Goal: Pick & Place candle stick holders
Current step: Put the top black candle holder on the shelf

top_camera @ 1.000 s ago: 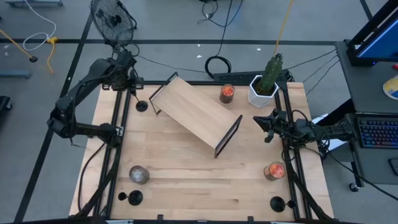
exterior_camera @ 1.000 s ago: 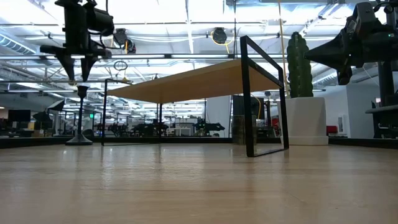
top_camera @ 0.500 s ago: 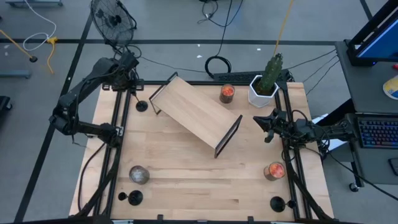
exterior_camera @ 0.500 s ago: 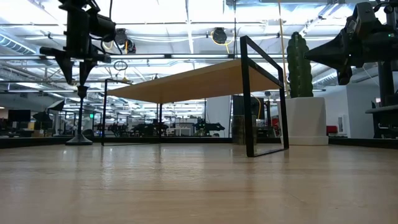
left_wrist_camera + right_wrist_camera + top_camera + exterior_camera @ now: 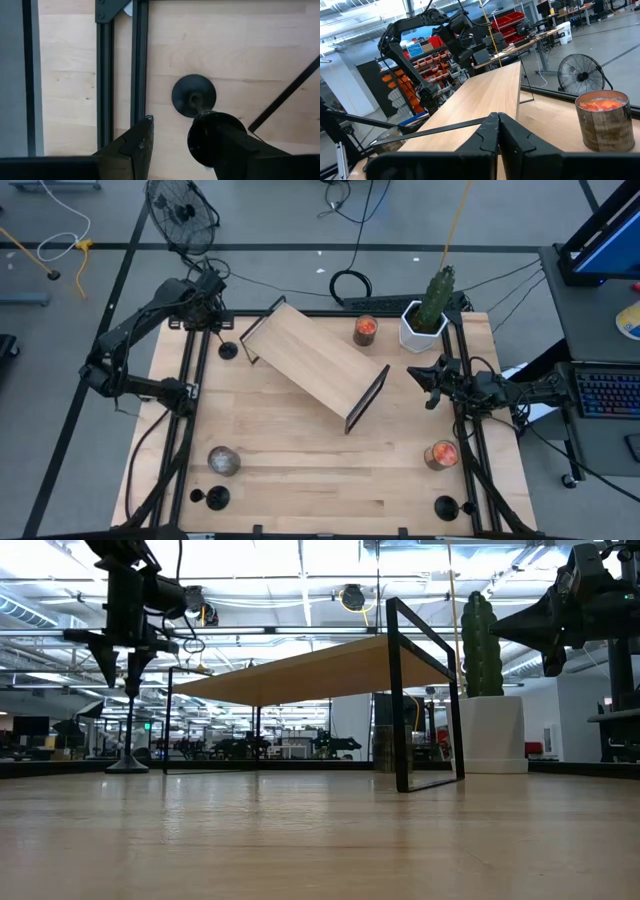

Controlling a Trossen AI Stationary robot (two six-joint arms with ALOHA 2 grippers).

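Note:
The candle stick holder needs to be placed, so the robot's left gripper should next grip it by its top end point(image 5: 212, 125), opposite the disc base.
A black candle stick holder point(image 5: 228, 350) stands upright on its disc base point(image 5: 194, 96) at the table's far left, beside the wooden shelf. My left gripper point(image 5: 172, 125) hangs open just above it, pointing down. In the low view its fingertips reach down to the holder's top point(image 5: 132, 692) and overlap it. Two more holders stand near the front edge, one at the left point(image 5: 217, 498) and one at the right point(image 5: 446, 506). My right gripper point(image 5: 430, 375) waits shut at the table's right side, held level point(image 5: 498, 120).
A wooden shelf point(image 5: 315, 365) on black end frames stands aslant mid-table. Glass candle jars sit at the far middle point(image 5: 366, 330), the near right point(image 5: 440, 454) and the near left point(image 5: 223, 461). A white pot with a cactus point(image 5: 425, 320) stands far right. Black frame rails point(image 5: 139, 60) run beside the holder.
My left gripper has sunk toward the top of the far-left holder, with the gap between its fingers unchanged. The holder has kept its place.

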